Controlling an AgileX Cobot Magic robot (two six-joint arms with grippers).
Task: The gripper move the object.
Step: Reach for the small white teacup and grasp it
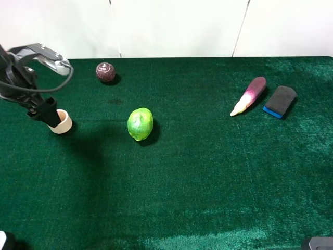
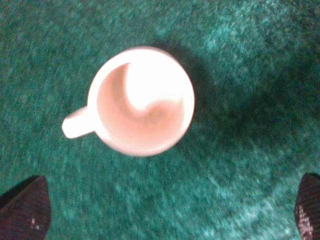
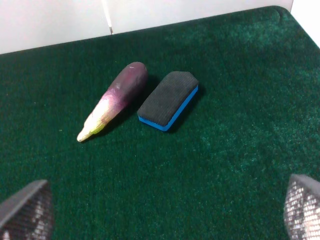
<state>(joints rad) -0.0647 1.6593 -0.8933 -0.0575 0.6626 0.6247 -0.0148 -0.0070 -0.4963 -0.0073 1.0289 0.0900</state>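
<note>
I need to move the small cream cup next, so my left gripper should pick it up by its round outer side [image 2: 189,106] and leave its handle [image 2: 78,123] free.
The small cream cup [image 1: 63,123] stands upright on the green cloth at the far left. The left wrist view looks straight down into it [image 2: 142,100]: pale orange inside, little side handle [image 2: 75,125]. My left gripper [image 1: 46,111] hangs just above the cup and slightly to its left. Its jaws are wide open, with the two dark fingertips [image 2: 25,210] at the picture's lower corners and the gripper's middle [image 2: 170,215] beside the cup, touching nothing. My right gripper [image 3: 160,210] is open and empty, high over the cloth on the right side.
A green round fruit [image 1: 140,124] lies right of the cup. A dark maroon ball [image 1: 105,72] sits near the back. A purple-white vegetable [image 1: 250,95] [image 3: 114,100] and a black-and-blue block [image 1: 280,101] [image 3: 169,100] lie at the right.
</note>
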